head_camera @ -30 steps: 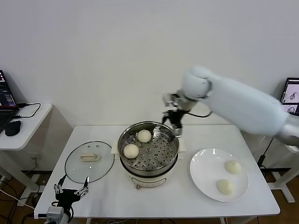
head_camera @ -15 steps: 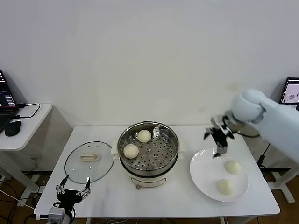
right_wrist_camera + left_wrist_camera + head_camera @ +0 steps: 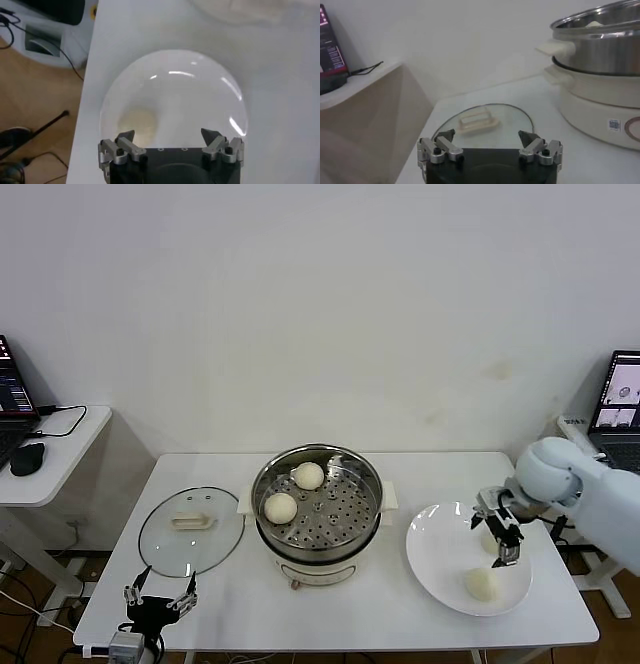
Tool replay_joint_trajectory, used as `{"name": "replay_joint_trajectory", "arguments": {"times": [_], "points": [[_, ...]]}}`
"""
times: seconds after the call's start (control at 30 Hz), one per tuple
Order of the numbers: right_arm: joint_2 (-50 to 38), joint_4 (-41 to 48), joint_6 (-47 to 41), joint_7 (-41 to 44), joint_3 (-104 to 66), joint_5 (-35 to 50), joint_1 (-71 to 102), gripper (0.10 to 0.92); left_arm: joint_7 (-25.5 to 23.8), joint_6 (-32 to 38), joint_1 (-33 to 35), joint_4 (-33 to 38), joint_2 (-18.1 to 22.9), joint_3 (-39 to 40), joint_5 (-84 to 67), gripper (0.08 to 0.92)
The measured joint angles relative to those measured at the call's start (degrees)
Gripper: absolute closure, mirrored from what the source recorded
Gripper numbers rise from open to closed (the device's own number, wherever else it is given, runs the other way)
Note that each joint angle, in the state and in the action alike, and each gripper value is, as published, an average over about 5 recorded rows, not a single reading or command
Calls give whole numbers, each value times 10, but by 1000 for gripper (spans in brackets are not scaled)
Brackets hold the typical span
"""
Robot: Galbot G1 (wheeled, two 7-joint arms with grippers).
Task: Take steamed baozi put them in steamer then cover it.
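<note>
Next, my right gripper grabs the baozi by its round sides to load the steamer [image 3: 318,529] with another bun.
The steamer [image 3: 318,529], a shiny steel pot with a perforated tray, stands mid-table and holds two baozi [image 3: 309,475] [image 3: 281,507]. Its steel wall also shows in the left wrist view [image 3: 600,47]. Another baozi [image 3: 483,584] lies on the white plate [image 3: 435,549]. My right gripper [image 3: 497,531] hangs open just over the plate's far part, empty, covering what lies beneath it. In the right wrist view one baozi [image 3: 137,124] sits on the plate [image 3: 190,95] beside one finger of that gripper [image 3: 170,136]. The glass cover [image 3: 192,529] [image 3: 480,120] lies flat left of the steamer. My left gripper [image 3: 160,599] [image 3: 487,136] waits open near the front left edge.
A side table with a laptop and mouse [image 3: 28,456] stands at the far left. Another laptop [image 3: 620,399] is at the far right. The table's right edge runs close past the plate, with floor and cables [image 3: 30,135] below.
My right arm swung from the steamer's far rim to the right and down over the plate, still open and empty. The left gripper barely shifted.
</note>
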State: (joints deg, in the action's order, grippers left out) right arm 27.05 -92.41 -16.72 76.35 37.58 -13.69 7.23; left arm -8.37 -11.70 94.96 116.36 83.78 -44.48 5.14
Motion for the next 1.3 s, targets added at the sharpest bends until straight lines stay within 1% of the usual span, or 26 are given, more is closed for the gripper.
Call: {"name": "replay_joint_trajectory", "arguments": {"times": [0.73, 1.3], "points": [[21, 34, 1, -9, -47, -46, 92, 203, 0, -1, -2, -11, 1, 1, 4, 177], [40, 60, 2, -20, -54, -55, 116, 203, 1, -1, -7, -18, 2, 2, 6, 177]]}}
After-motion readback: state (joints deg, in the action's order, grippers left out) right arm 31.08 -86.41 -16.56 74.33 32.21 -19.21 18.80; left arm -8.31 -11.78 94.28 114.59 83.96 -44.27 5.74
